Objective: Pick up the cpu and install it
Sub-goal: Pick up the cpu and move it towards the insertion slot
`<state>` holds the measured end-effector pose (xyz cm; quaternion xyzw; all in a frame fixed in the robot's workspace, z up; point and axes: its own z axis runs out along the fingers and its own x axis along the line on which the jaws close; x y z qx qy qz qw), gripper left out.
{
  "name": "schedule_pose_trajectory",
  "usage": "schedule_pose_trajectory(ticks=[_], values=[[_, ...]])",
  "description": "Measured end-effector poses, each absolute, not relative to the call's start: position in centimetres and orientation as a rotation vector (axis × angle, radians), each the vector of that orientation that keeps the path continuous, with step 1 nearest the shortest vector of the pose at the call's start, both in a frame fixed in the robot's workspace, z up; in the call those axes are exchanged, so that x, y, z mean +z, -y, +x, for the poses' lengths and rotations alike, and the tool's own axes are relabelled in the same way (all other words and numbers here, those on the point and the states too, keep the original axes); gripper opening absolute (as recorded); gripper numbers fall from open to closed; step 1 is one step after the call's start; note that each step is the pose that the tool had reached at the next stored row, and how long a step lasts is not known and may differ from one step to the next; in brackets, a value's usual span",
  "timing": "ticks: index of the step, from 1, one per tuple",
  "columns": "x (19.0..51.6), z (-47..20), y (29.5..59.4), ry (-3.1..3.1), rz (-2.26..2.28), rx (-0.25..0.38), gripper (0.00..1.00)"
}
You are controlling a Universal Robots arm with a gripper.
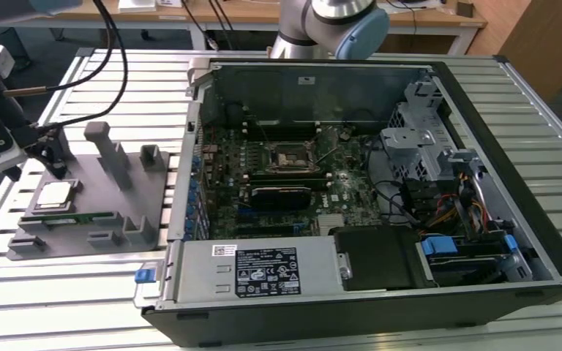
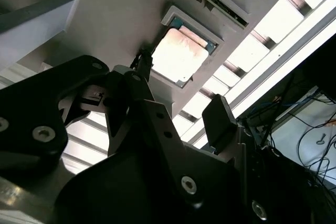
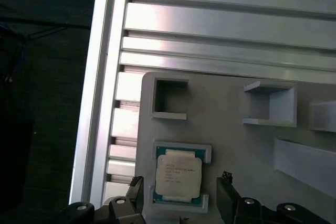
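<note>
The holder's raised rim goes around the cpu's ends and corners, so my gripper will next grab the cpu by its side edges at the gaps in the holder's rim.
The cpu [image 1: 55, 194] is a small square chip with a shiny silver top. It lies flat in a shallow recess of the grey holder plate [image 1: 115, 208] at the exterior view's left. My gripper [image 1: 55, 170] hangs just above it, open. In the first wrist view the cpu [image 3: 178, 176] lies between the two black fingertips, with my gripper [image 3: 181, 195] empty and a gap on each side of the chip. The second wrist view shows the cpu [image 2: 181, 55] beyond my gripper [image 2: 178, 85]. The bare socket [image 1: 291, 157] sits in the middle of the motherboard.
An open computer case [image 1: 515, 227] lies on the slatted metal table [image 1: 66, 307], with drive cages and cables on the exterior view's right. The holder plate carries upright posts [image 1: 115, 157] and a green memory stick [image 1: 71, 218]. The table's edge [image 3: 97, 103] runs close to the holder.
</note>
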<state>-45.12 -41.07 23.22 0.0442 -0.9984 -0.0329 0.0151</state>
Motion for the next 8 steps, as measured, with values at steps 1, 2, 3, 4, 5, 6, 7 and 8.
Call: schedule_pose_trajectory(ticks=[1, 2, 3, 4, 5, 6, 7, 8], values=[[23.06, -45.14, 41.07, 3.107, 0.137, -0.102, 0.66], [22.91, -45.16, 41.06, 3.107, 0.137, -0.101, 0.66], [22.75, -45.19, 41.06, 3.108, 0.136, -0.100, 0.66], [22.60, -45.22, 41.06, 3.108, 0.135, -0.100, 0.66], [22.46, -45.25, 41.07, 3.108, 0.134, -0.100, 0.66], [22.31, -45.27, 41.07, 3.109, 0.132, -0.099, 0.66], [22.19, -45.28, 41.07, 3.109, 0.131, -0.099, 0.66], [22.07, -45.29, 41.07, 3.109, 0.131, -0.099, 0.66]])
